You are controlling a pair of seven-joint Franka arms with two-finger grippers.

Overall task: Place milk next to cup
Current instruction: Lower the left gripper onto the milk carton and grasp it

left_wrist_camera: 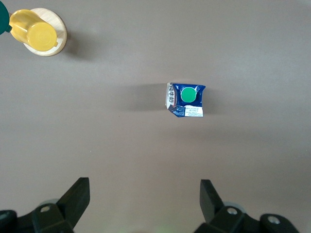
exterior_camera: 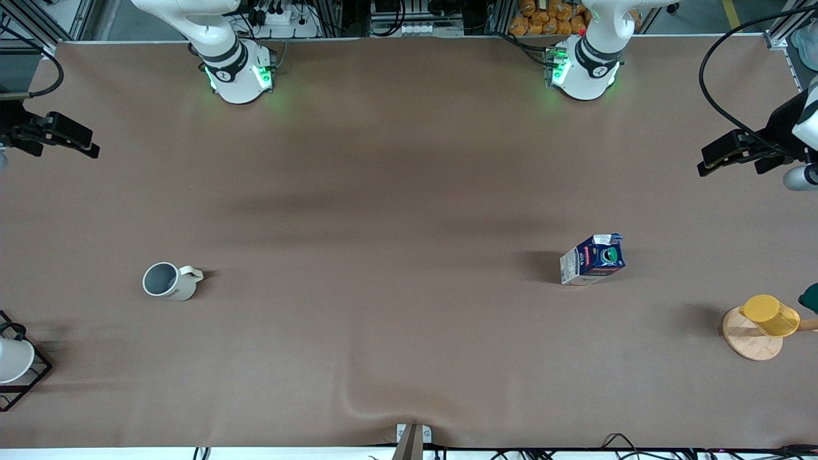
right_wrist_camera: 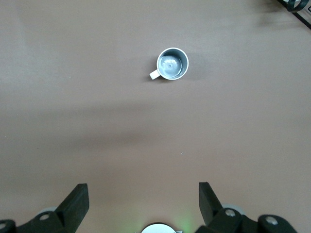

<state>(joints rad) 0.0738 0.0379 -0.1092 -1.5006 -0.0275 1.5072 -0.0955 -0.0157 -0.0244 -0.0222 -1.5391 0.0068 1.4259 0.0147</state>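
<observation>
Next, the left gripper grabs the milk by its end with the green cap (exterior_camera: pixel 608 250). Then it places the milk beside the cup (exterior_camera: pixel 167 281).
The milk (exterior_camera: pixel 593 259) is a small dark blue and white carton with a green round cap, standing upright toward the left arm's end of the table. It also shows in the left wrist view (left_wrist_camera: pixel 186 99). The cup (exterior_camera: pixel 167 281) is a white mug with a grey inside, standing upright toward the right arm's end; it also shows in the right wrist view (right_wrist_camera: pixel 172 64). My left gripper (left_wrist_camera: pixel 145 187) is open and empty, high over the table near the milk. My right gripper (right_wrist_camera: pixel 143 191) is open and empty, high over the table near the cup. Both grippers show in the front view.
A yellow cup (exterior_camera: pixel 770 315) hangs on a wooden mug stand with a round base (exterior_camera: pixel 751 342) at the left arm's end, nearer the front camera than the milk. A white mug in a black wire rack (exterior_camera: pixel 13 361) stands at the right arm's end. My black grippers jut in from both table ends.
</observation>
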